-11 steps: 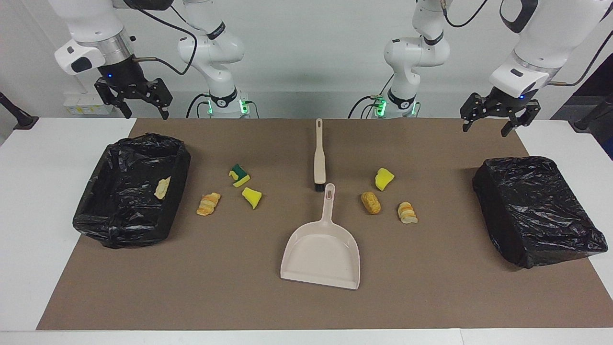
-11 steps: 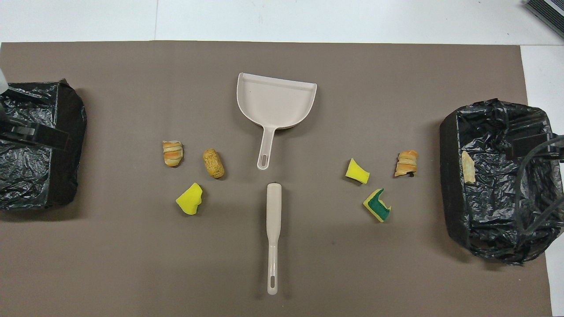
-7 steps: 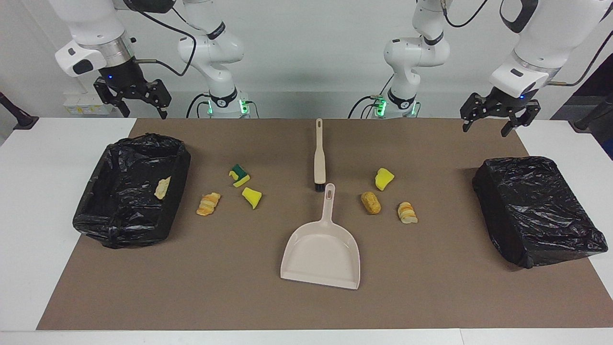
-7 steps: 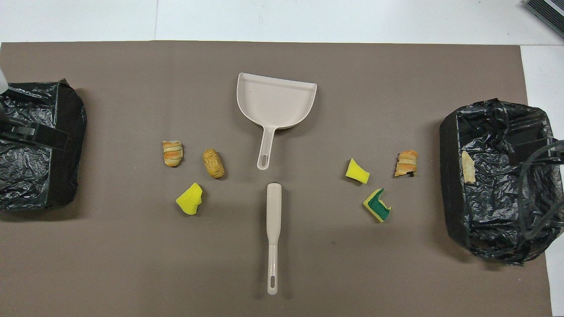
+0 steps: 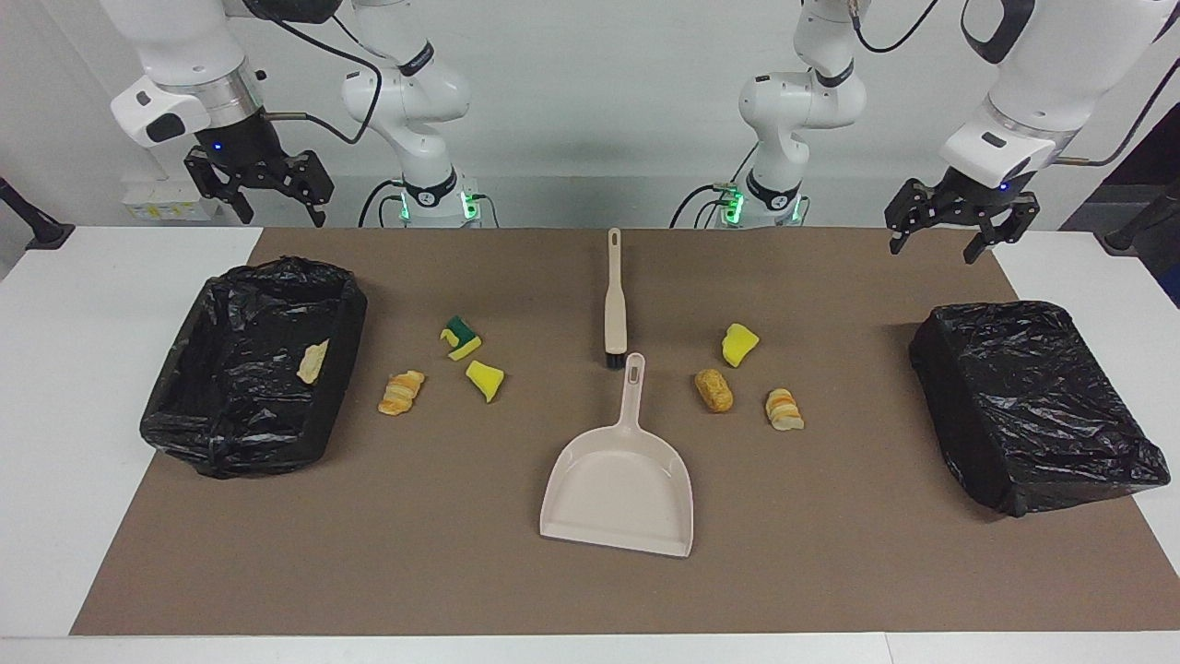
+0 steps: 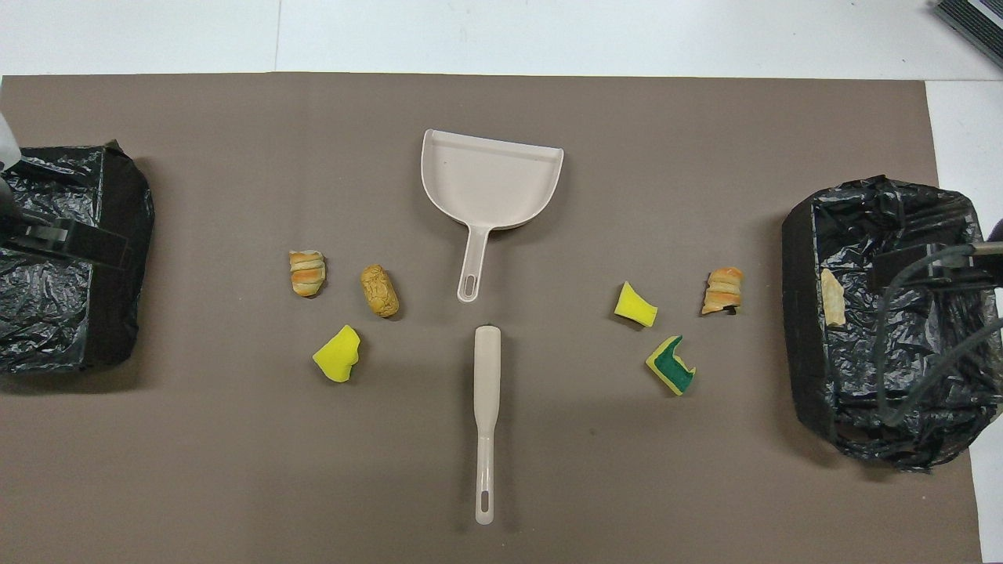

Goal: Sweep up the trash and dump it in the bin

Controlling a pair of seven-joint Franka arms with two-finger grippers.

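The right gripper takes hold of the dustpan by its narrow handle (image 6: 472,266) next, since the dustpan's broad scoop spreads far wider than my fingers.
Trash lies in two groups on the brown mat. Toward the right arm's end are a green-topped sponge (image 5: 460,337), a yellow sponge chunk (image 5: 486,380) and a striped bread piece (image 5: 401,393). Toward the left arm's end are a yellow sponge (image 5: 738,344), a brown bread piece (image 5: 713,390) and a striped one (image 5: 784,409). The beige brush (image 5: 614,304) and dustpan (image 5: 619,484) lie in the middle. A black-lined bin (image 5: 355,318) holds one bread scrap (image 5: 312,361). My right gripper (image 5: 277,217) hangs open and empty over that bin. My left gripper (image 5: 936,242) hangs open and empty over the other bin (image 5: 1032,406).
The bin at the left arm's end is wrapped in black plastic. The brush lies nearer to the robots than the dustpan, bristles next to the pan's handle. White table shows around the mat (image 5: 461,572).
My right gripper has shifted slightly toward the table's middle above its bin. The left gripper has barely moved. Nothing on the mat has moved.
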